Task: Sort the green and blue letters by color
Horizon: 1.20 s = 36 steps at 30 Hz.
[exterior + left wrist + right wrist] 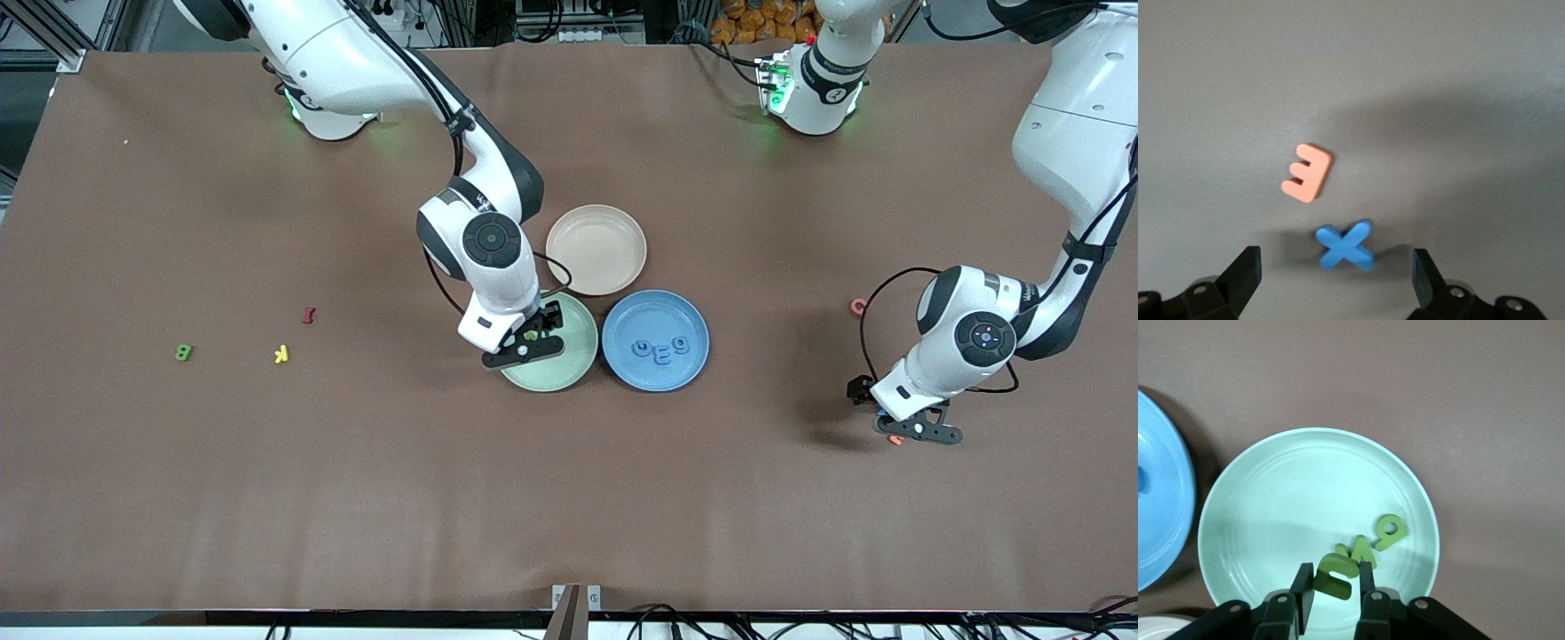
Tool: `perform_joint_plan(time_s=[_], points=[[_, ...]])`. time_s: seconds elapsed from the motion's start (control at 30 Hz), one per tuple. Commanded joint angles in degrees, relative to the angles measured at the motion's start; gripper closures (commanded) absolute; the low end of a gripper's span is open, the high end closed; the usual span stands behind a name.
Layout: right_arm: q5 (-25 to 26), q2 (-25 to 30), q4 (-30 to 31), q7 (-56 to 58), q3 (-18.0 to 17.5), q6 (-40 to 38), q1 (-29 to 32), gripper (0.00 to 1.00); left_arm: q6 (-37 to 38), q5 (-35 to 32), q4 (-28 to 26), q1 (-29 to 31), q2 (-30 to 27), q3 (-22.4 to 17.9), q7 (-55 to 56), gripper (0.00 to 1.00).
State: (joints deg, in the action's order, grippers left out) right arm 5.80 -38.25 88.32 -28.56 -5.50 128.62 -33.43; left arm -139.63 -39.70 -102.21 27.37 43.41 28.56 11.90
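Observation:
The left gripper's fingers reach down on both sides of the blue X [1346, 245], near the orange E, so the left gripper should close on the blue X.
My right gripper [524, 342] [1335, 568] hangs low over the pale green plate [573, 364] [1271, 493], shut on a tilted green letter n [1336, 577]. Two more green letters, an N [1359, 549] and a b [1391, 531], lie on that plate. A green B [184, 353] lies toward the right arm's end of the table. Three blue letters [661, 349] rest on the blue plate [622, 373] [1158, 520]. My left gripper [920, 434] [1337, 273] stands open just above the table, and a blue X [1345, 246] lies between its spread fingers.
An orange E [1307, 173] lies right beside the blue X. A beige plate [596, 249] holding nothing touches the two coloured plates. A yellow K [282, 354] and a dark red I [308, 315] lie near the green B. A pink Q [858, 307] sits by the left arm.

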Motion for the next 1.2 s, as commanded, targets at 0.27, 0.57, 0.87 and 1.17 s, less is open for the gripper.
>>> perform_joint_plan(time_s=[0.27, 0.57, 0.87, 1.17], points=[[-0.2, 5.2, -0.7, 11.6, -0.6, -10.0, 14.1, 0.0, 0.0, 0.9, 0.6, 0.1, 0.4, -0.3, 0.4, 0.72], [0.0, 7.2, -0.6, 18.0, -0.8, -12.1, 24.3, 0.0, 0.0, 0.9, 0.8, 0.0, 0.3, -0.3, 1.9, 0.93], [0.1, 9.0, -0.4, 27.3, -0.8, -14.1, 36.1, 0.0, 0.9, 1.2, 0.9, -0.2, -1.5, 0.9, 4.8, 0.93], [0.2, 10.1, 0.6, 29.8, 0.5, -16.9, 43.3, 0.0, 5.9, 4.3, 2.9, -1.3, -2.3, 7.6, 15.4, 0.93]])
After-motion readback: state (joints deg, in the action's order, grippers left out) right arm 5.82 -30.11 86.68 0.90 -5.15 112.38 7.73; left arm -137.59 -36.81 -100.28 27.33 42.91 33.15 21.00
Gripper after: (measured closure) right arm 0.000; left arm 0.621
